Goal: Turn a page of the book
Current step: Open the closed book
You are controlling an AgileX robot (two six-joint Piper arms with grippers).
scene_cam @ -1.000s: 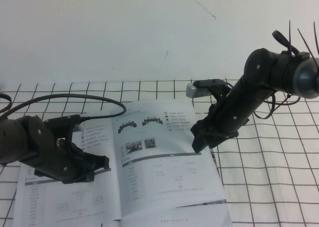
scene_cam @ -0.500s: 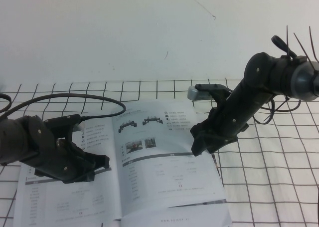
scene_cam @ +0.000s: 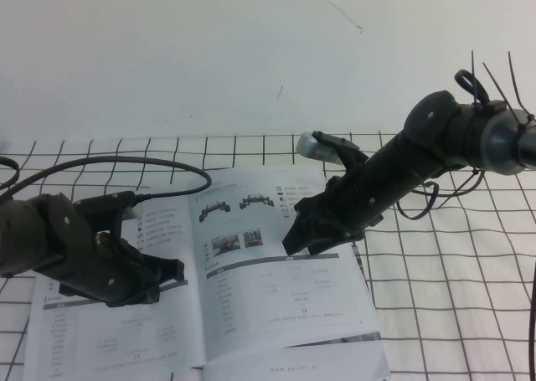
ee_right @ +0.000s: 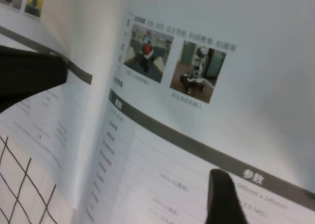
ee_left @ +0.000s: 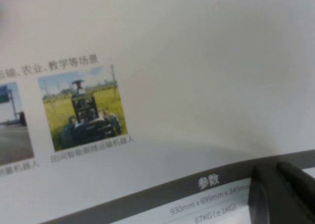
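The page (scene_cam: 280, 293) lies slack over the leaves below, so my right gripper pinches it by its outer edge (scene_cam: 350, 251) next, where paper folds up into the grip.
The book (scene_cam: 100, 335) lies open on the gridded table. The page (scene_cam: 276, 293) on its right side is slightly raised at its lower edge. It shows vehicle photos (ee_right: 197, 71) and a grey band (ee_right: 162, 133). My left gripper (scene_cam: 170, 272) is shut, and its fingers (ee_left: 275, 194) rest on the grey band of the left-hand page. My right gripper (scene_cam: 295, 240) hovers low over the upper middle of the right-hand page. It is open, and only one of its fingers (ee_right: 221, 199) shows in the right wrist view. The dark left gripper (ee_right: 29, 74) also shows there.
The table is a white cloth with a black grid (scene_cam: 452, 297). A plain white wall (scene_cam: 251, 54) stands behind it. The left arm's black cable (scene_cam: 167, 167) arcs over the book's top left. Another leaf of the book (scene_cam: 335, 366) sticks out below the page.
My right gripper has moved left, from the book's right edge to over the right-hand page. The left arm and the book have not moved.
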